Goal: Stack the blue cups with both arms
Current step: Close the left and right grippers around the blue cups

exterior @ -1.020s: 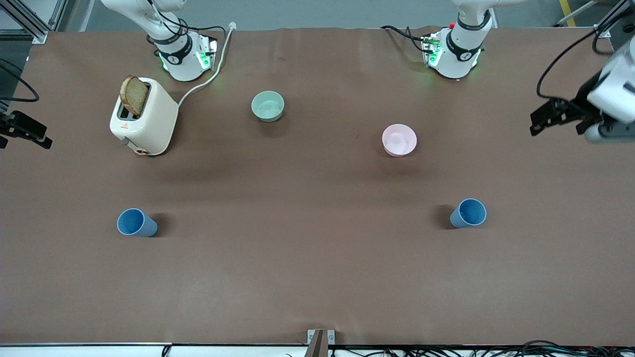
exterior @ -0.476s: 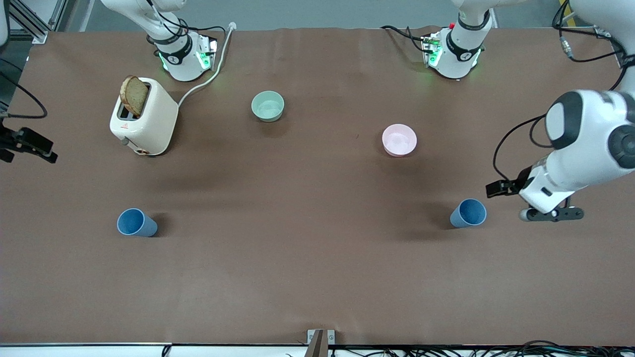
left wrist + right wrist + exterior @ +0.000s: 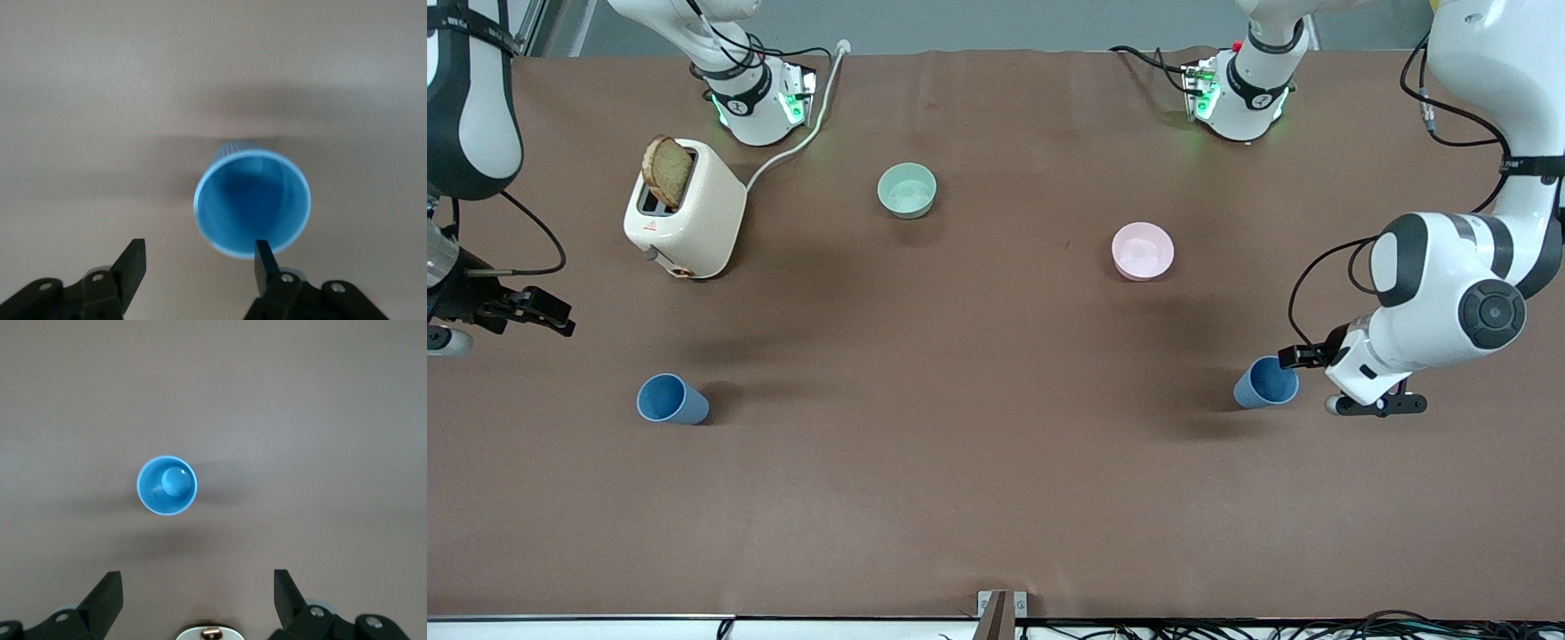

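Note:
My right gripper grabs its blue cup by its rim next, to stack the cups.
Two blue cups stand upright on the brown table. One cup (image 3: 1266,382) is toward the left arm's end. My left gripper (image 3: 1300,356) hangs low right beside it, open. In the left wrist view one finger (image 3: 264,261) overlaps the rim of this cup (image 3: 252,203), and nothing lies between the fingers of the left gripper (image 3: 199,263). The other cup (image 3: 671,399) is toward the right arm's end. My right gripper (image 3: 547,313) is up over the table's end by it, open and empty. The right wrist view shows that cup (image 3: 167,485) well ahead of the right gripper (image 3: 197,590).
A cream toaster (image 3: 689,213) with a slice of bread in it stands near the right arm's base, its white cable running back. A mint-green bowl (image 3: 907,189) and a pink bowl (image 3: 1143,251) sit farther from the front camera than the cups.
The left arm has swung down from the table's end to right beside its cup. The right gripper has moved in over the table toward its cup.

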Robot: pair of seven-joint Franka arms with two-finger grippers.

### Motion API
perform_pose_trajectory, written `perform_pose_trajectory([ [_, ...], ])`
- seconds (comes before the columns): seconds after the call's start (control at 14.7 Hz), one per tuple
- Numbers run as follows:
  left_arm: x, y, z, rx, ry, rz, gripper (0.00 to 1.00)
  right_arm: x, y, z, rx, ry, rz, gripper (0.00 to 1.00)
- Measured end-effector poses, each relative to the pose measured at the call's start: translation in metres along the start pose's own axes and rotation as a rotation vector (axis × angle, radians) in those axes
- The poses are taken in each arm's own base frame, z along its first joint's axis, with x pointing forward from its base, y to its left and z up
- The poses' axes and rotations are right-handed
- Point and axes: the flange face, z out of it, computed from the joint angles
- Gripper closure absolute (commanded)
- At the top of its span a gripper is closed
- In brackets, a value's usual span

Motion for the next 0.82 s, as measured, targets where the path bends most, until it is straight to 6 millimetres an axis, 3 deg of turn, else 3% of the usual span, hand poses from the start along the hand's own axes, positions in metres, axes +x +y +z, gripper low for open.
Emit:
perform_pose_trajectory([
  [0.27,0.020,-0.002,0.022,-0.015,0.002,-0.015,0.54,0.008,-0.001,0.031,-0.008,0.011,-0.002,0.00],
  [0.48,0.025,-0.002,0.041,-0.021,-0.003,-0.017,0.72,0.022,-0.006,0.074,-0.022,0.034,-0.013,0.02],
  [0.68,0.026,-0.002,0.048,-0.023,-0.010,-0.017,0.95,0.031,-0.009,0.116,-0.027,0.040,-0.016,0.03],
  [0.82,0.027,-0.002,0.046,-0.023,-0.007,-0.018,0.99,0.036,-0.010,0.138,-0.027,0.053,-0.013,0.04],
])
